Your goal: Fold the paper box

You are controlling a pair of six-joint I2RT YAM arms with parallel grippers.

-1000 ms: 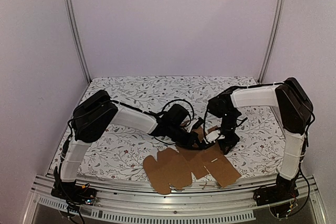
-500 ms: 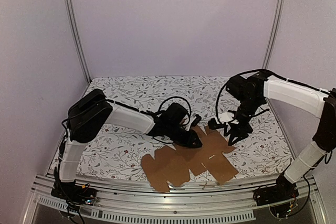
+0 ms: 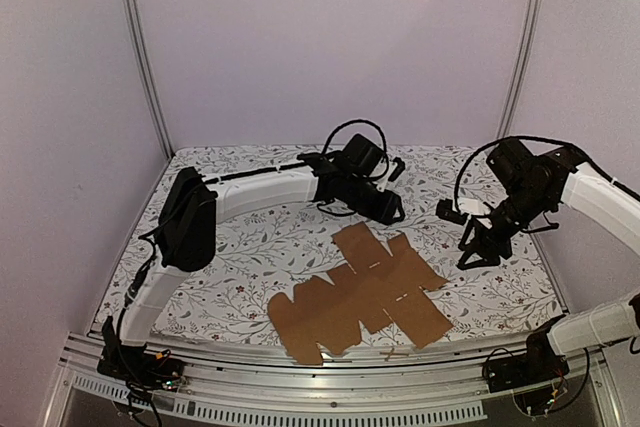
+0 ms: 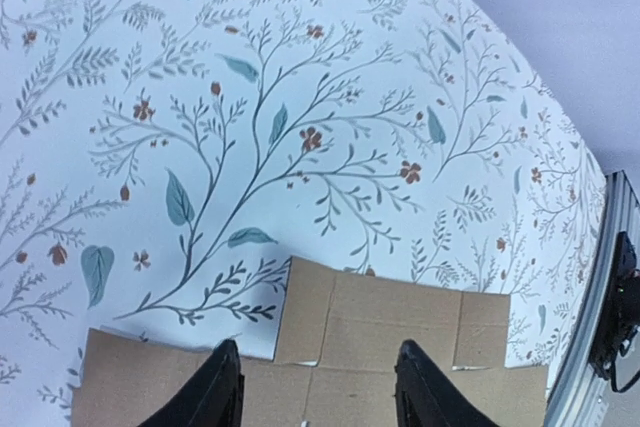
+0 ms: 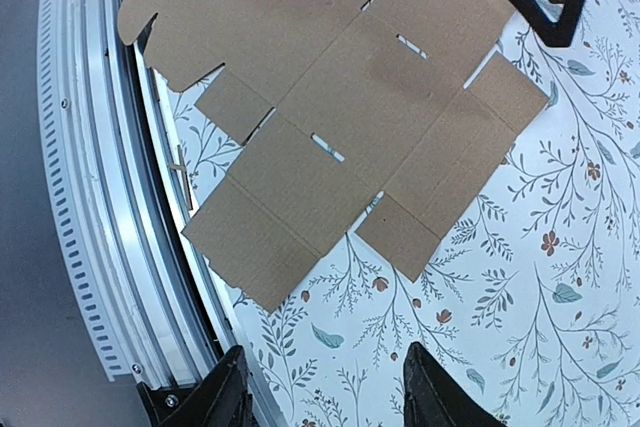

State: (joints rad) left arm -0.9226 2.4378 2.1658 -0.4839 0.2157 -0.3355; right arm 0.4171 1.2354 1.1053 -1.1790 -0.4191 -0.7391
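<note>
The paper box (image 3: 360,292) should next be grabbed by one small flap of its far panel (image 3: 400,245) with my left gripper. The opposite flap then stays free for my right gripper to fold.
The paper box (image 3: 360,292) is a flat brown die-cut sheet lying unfolded on the floral cloth near the table's front edge. My left gripper (image 3: 392,212) hangs above and behind its far edge, open and empty. In the left wrist view that gripper (image 4: 320,392) has the paper box (image 4: 400,337) below its spread fingertips, apart from it. My right gripper (image 3: 478,252) hovers to the sheet's right, open. The right wrist view looks down on most of the paper box (image 5: 330,97), cut off at the top, with nothing between that gripper's (image 5: 325,392) fingers.
An aluminium rail (image 3: 350,372) runs along the near table edge, just in front of the sheet; it is also in the right wrist view (image 5: 90,197). The floral cloth (image 3: 260,177) covers the table. White walls and two metal posts (image 3: 145,57) close the back and sides.
Both grippers have opened and let go of the sheet. The left arm rose and drew back toward the far side, the right arm swung out to the right. The sheet now lies flat.
</note>
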